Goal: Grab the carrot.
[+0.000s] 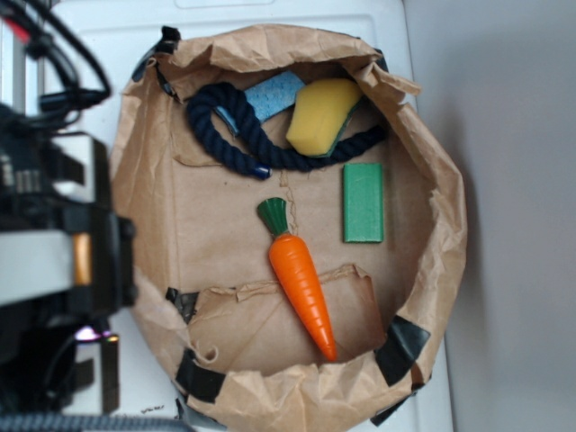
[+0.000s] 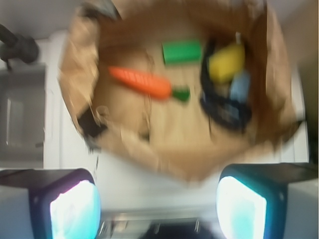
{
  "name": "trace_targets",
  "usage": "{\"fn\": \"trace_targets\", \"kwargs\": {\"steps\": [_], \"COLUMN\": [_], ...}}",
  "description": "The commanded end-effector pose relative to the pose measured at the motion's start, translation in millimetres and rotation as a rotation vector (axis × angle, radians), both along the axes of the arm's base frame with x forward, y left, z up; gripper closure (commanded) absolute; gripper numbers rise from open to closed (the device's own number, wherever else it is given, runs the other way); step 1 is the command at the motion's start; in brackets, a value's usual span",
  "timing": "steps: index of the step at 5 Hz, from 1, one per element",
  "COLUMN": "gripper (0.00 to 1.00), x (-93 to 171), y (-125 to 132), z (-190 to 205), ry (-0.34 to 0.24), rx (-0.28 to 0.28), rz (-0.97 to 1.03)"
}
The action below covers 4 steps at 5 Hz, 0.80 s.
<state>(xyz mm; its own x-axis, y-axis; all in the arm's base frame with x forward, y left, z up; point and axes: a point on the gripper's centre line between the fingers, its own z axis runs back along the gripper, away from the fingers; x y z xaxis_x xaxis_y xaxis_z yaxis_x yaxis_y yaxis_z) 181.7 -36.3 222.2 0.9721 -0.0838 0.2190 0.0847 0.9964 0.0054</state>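
Note:
I need to grab the thick part of its orange body (image 1: 291,257) with my gripper next, to pick the carrot from the paper bag (image 1: 216,207).
The carrot (image 1: 303,286) is glossy orange with a dark green leafy top. It lies on the floor of an open brown paper bag (image 1: 216,207), tip toward the near rim. In the blurred wrist view the carrot (image 2: 142,82) lies left of centre inside the bag. My gripper (image 2: 158,201) is open and empty, its two pale fingers (image 2: 75,209) wide apart, outside the bag's rim and well short of the carrot. In the exterior view only the dark arm (image 1: 54,261) shows at the left, outside the bag.
Inside the bag lie a flat green block (image 1: 364,202), a yellow sponge (image 1: 322,115), a blue sponge (image 1: 272,95) and a dark navy rope (image 1: 236,135). The bag's crumpled walls (image 1: 441,225) stand up all round. The bag sits on a white surface (image 1: 99,36).

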Motion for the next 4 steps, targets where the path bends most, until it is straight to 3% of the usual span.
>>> {"fn": "trace_targets", "kwargs": {"steps": [1, 2, 3, 4], "gripper": [0.00, 0.00, 0.00, 0.00], "x": [11, 20, 45, 63], "y": [10, 14, 4, -6], "z": [12, 12, -12, -44], "ry": [-0.112, -0.110, -0.042, 0.000], "rx": [-0.127, -0.143, -0.087, 0.005], "rz": [-0.500, -0.568, -0.545, -0.540]}}
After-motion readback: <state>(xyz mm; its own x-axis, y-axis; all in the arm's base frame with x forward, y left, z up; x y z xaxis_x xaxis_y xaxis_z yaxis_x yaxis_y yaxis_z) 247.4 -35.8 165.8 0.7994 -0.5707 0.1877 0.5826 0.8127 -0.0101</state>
